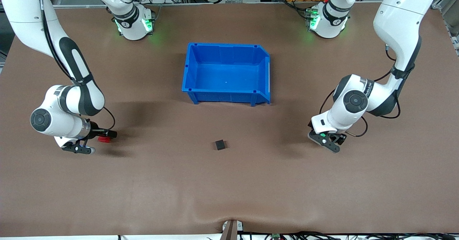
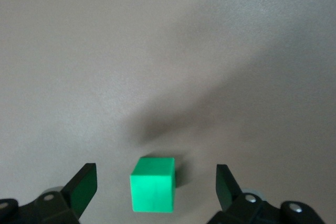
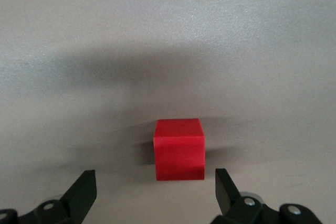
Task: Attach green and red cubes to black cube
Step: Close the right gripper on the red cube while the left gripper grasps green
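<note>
My right gripper should next grip the red cube by its opposite sides, so that it can attach the red cube point(image 1: 104, 139) to the black cube point(image 1: 220, 145).
The black cube point(image 1: 220, 145) sits alone on the brown table, nearer to the front camera than the blue bin. My left gripper point(image 1: 328, 140) is low over the table at the left arm's end, open above the green cube point(image 2: 152, 184), which stands on the table beyond its fingertips point(image 2: 156, 187). In the front view only a green speck point(image 1: 323, 135) shows. My right gripper point(image 1: 94, 142) is low at the right arm's end, open point(image 3: 153, 190), with the red cube point(image 3: 178, 149) point(image 1: 104, 139) just past its fingertips.
The blue bin point(image 1: 226, 45) stands mid-table toward the arms' bases, with nothing in it. The table's front edge has a small clamp point(image 1: 231, 229). Bare brown table lies between the black cube and each gripper.
</note>
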Motion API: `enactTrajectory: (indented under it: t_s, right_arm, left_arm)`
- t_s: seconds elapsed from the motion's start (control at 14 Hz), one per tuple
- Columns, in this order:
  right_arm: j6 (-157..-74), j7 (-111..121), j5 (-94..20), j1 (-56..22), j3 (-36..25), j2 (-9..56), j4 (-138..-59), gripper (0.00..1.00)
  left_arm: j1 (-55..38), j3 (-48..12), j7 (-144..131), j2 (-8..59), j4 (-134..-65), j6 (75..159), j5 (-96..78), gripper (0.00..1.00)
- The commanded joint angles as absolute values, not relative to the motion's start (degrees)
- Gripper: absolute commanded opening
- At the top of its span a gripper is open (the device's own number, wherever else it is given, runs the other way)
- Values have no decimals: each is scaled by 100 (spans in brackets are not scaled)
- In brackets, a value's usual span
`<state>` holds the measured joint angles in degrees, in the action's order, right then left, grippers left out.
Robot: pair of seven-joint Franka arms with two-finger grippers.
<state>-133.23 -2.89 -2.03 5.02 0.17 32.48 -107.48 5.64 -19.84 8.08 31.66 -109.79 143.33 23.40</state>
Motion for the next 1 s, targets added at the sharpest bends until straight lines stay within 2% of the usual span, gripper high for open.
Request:
enactTrajectory:
  t_s: [0.0,0.57,0.64,0.71,0.86,0.93]
  right_arm:
    - [-13429,-202,-176,598,79,3252,-10828,100]
    - [-13729,-79,88,668,62,3437,-10811,100]
    - [-13729,-79,88,668,62,3437,-10811,93]
    - [-13729,-79,97,668,62,3437,-10811,72]
    - [-13720,43,97,677,62,3437,-10802,21]
    - [-13711,157,97,685,62,3437,-10802,0]
  left_arm:
    - [659,-2004,958,3322,-10846,14423,2470,100]
    - [659,-1995,1080,3445,-10916,14511,2479,100]
    - [659,-1986,1098,3463,-10916,14511,2479,100]
    - [668,-1986,1099,3480,-10916,14511,2479,100]
    - [703,-1986,1099,3472,-10977,14502,2479,100]
    - [721,-1995,1107,3463,-11004,14502,2479,100]
